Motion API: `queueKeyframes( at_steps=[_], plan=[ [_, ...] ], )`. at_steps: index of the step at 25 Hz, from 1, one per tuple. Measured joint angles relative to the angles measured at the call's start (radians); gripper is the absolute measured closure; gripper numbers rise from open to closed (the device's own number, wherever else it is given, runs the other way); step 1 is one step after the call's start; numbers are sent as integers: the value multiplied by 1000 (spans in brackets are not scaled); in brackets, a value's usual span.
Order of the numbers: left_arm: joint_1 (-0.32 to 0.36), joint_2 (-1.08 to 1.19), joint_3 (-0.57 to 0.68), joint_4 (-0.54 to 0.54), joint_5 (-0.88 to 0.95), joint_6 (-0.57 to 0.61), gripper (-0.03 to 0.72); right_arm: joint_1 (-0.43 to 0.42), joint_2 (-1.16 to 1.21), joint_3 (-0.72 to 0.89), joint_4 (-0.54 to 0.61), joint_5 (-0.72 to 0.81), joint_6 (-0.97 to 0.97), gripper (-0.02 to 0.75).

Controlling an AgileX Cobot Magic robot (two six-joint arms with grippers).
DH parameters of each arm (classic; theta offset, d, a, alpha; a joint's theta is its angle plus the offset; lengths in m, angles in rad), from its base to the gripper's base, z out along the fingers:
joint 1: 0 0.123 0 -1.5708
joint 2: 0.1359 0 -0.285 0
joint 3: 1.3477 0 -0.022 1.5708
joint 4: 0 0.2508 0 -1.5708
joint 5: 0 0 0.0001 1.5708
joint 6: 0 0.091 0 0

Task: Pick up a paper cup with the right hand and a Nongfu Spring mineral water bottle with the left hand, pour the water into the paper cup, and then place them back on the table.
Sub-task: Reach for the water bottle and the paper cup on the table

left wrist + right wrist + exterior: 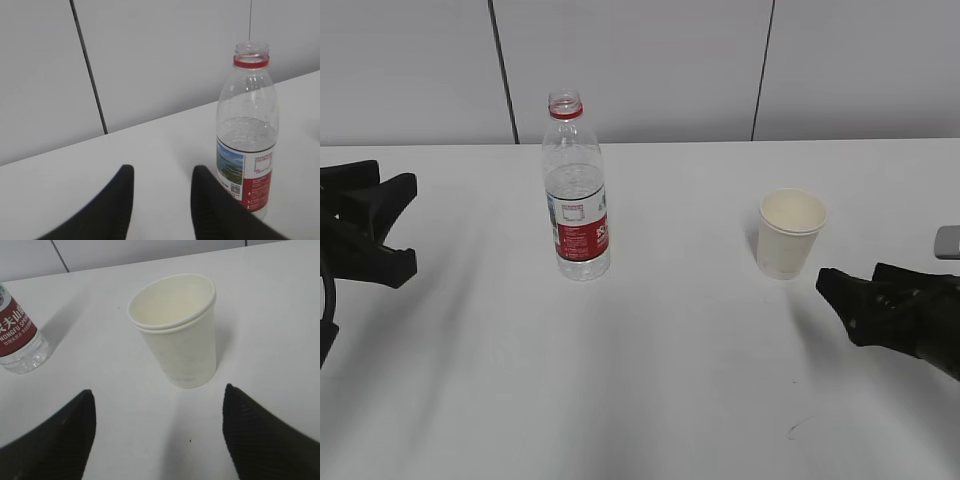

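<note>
My left gripper next takes hold of the uncapped bottle around its labelled lower middle (579, 214) to keep it upright, since water (575, 181) is up past its label.
The Nongfu Spring bottle (576, 190) stands upright and uncapped on the white table (680, 380), left of the middle, about half full. The white paper cup (790, 232) stands upright to its right and looks empty. My left gripper (408, 225) is open at the far left, apart from the bottle. In the left wrist view its jaws (162, 172) stand apart with the bottle (247, 135) ahead and to the right. My right gripper (850, 280) is open just in front and to the right of the cup. In the right wrist view the cup (175, 330) stands ahead between the spread jaws (157, 392), untouched.
A grey panelled wall (640, 60) runs behind the table's far edge. A small dark scuff (795, 430) marks the table near the front right. A silver-grey block (947, 242) shows at the right edge. The bottle's base (17, 335) shows at the left of the right wrist view.
</note>
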Motion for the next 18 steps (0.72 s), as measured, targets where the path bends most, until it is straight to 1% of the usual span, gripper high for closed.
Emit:
queueKeyframes(
  at_steps=[9,15,18],
  plan=[
    [0,0,0,0,-32,0,449,0,6,-5,-8,-10,52,155],
    [0,5,0,0,-42,0,449,0,8,-58,-128,-12,44,98],
    [0,33,0,0,-45,0,449,0,8,-89,-147,-13,17,85]
  ],
)
